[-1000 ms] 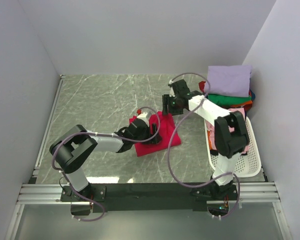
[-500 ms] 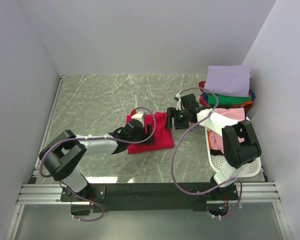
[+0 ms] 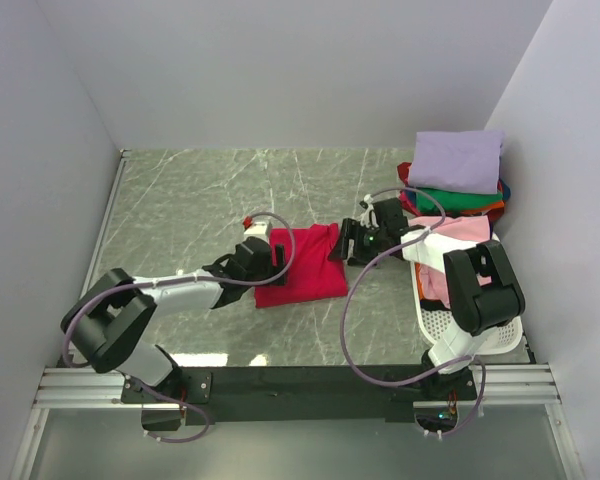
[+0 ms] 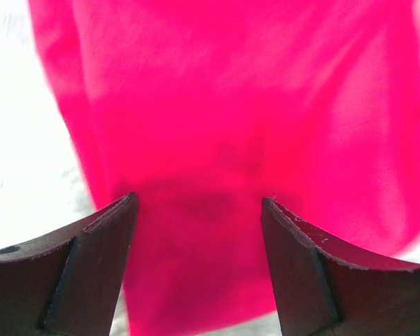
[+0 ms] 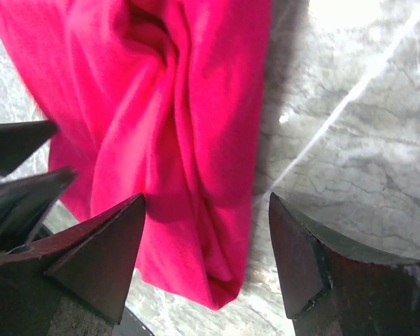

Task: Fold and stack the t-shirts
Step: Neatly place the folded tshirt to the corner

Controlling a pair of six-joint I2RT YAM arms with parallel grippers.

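The robot should next use its right gripper to pick up the crimson-red t-shirt [image 3: 305,265] by its bunched folded edge on the stack side, layers together, and stack the t-shirt still folded.
A crimson-red t-shirt [image 3: 305,265] lies folded on the marble table [image 3: 200,200], and fills the left wrist view [image 4: 231,105]. My left gripper [image 3: 267,256] is open at its left edge, low over the cloth [image 4: 199,210], holding nothing. My right gripper [image 3: 347,243] is open at the shirt's right edge. In the right wrist view [image 5: 206,210] the shirt's bunched folded edge [image 5: 168,126] lies between the jaws, not pinched. At the back right is a stack with a lavender shirt [image 3: 460,158] on top, then green [image 3: 458,198], with orange and blue edges below.
A white perforated basket [image 3: 502,330] stands at the right near edge with pink cloth [image 3: 450,285] in it, close to the right arm. White walls enclose the table on the left, back and right. The arm bases sit on the rail at the near edge.
The red shirt went from a tilted, bunched shape to lying flatter and squarer. My left gripper slid left to its left edge. My right gripper came down and toward the shirt's right edge.
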